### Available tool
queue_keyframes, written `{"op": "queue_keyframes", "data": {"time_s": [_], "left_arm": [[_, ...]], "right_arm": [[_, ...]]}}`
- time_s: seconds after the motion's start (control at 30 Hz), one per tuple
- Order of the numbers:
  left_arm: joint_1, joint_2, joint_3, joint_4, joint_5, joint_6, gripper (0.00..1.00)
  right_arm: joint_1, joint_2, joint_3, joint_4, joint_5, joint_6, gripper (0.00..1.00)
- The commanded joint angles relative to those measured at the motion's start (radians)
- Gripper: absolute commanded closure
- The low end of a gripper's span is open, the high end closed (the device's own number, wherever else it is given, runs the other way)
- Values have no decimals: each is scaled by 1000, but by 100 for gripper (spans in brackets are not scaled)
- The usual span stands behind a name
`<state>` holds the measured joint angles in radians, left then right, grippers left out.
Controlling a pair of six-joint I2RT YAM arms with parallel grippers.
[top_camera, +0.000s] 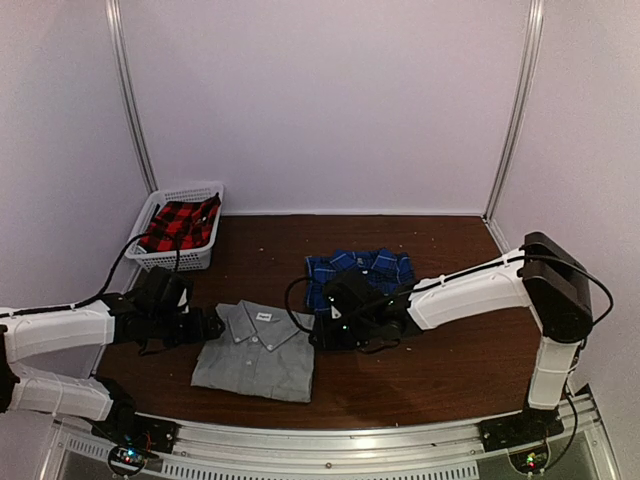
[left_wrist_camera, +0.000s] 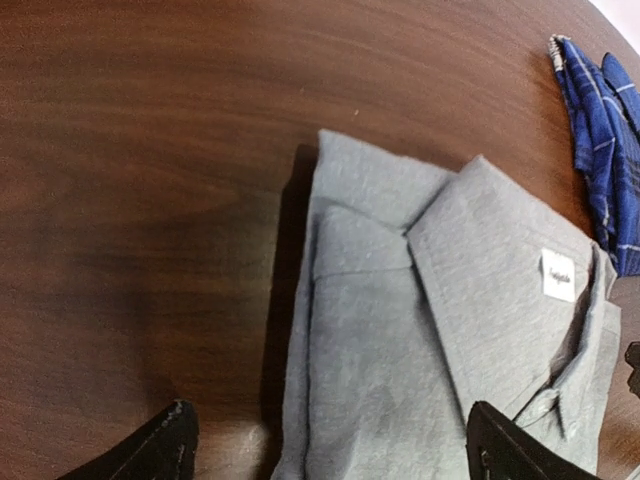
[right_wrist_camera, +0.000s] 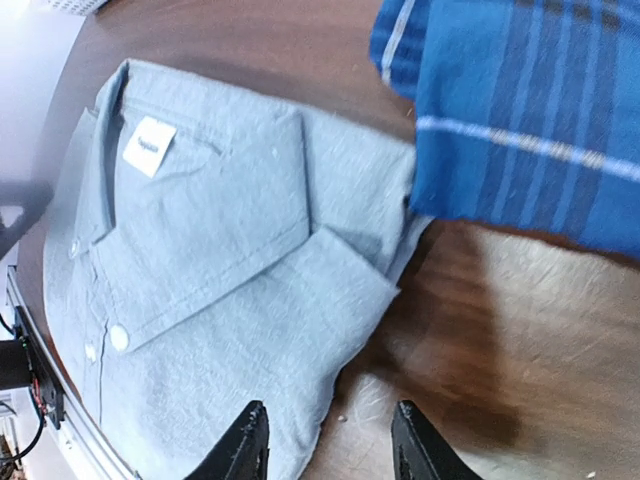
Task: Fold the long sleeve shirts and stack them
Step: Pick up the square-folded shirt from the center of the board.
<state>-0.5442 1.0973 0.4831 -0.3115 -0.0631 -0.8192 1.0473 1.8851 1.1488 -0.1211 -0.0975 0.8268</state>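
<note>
The grey shirt should be stacked flat on the plaid one, so my left gripper will next grab the grey shirt's folded side edge (top_camera: 208,345) (left_wrist_camera: 301,426), opposite my right gripper.
A light grey long sleeve shirt (top_camera: 255,352) lies folded flat, collar up, on the near middle of the wooden table (top_camera: 450,360). Behind it to the right lies a dark blue plaid shirt (top_camera: 360,270), loosely folded. My left gripper (top_camera: 208,326) hovers at the grey shirt's left edge. In the left wrist view the left gripper (left_wrist_camera: 335,452) is wide open, straddling the grey shirt (left_wrist_camera: 430,300). My right gripper (top_camera: 318,333) is at the grey shirt's right edge. The right gripper (right_wrist_camera: 330,445) is open above the grey shirt's (right_wrist_camera: 200,250) edge, nothing gripped, with the plaid shirt (right_wrist_camera: 520,110) just beyond.
A white basket (top_camera: 150,212) at the back left holds a red and black plaid cloth (top_camera: 180,225). Pale walls close in the back and both sides. A metal rail (top_camera: 330,445) runs along the near edge by the arm bases.
</note>
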Motion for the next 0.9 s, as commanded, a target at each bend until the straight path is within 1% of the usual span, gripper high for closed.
{"op": "queue_keyframes", "data": {"time_s": [0.0, 0.1, 0.27, 0.57, 0.73, 0.87], "left_arm": [[7, -25, -63, 59, 61, -38, 7], [7, -33, -90, 60, 112, -64, 8], [7, -49, -126, 61, 120, -103, 13], [7, -21, -159, 81, 113, -133, 22], [7, 31, -154, 114, 147, -123, 31], [7, 59, -149, 124, 162, -118, 45]], "right_arm": [[17, 20, -6, 77, -32, 26, 57], [28, 48, 8, 79, -33, 18, 57], [34, 98, 14, 100, -46, 15, 60], [36, 159, 60, 92, -61, -6, 61], [36, 180, 87, 85, -64, -16, 62], [36, 190, 111, 69, -53, -25, 63]]}}
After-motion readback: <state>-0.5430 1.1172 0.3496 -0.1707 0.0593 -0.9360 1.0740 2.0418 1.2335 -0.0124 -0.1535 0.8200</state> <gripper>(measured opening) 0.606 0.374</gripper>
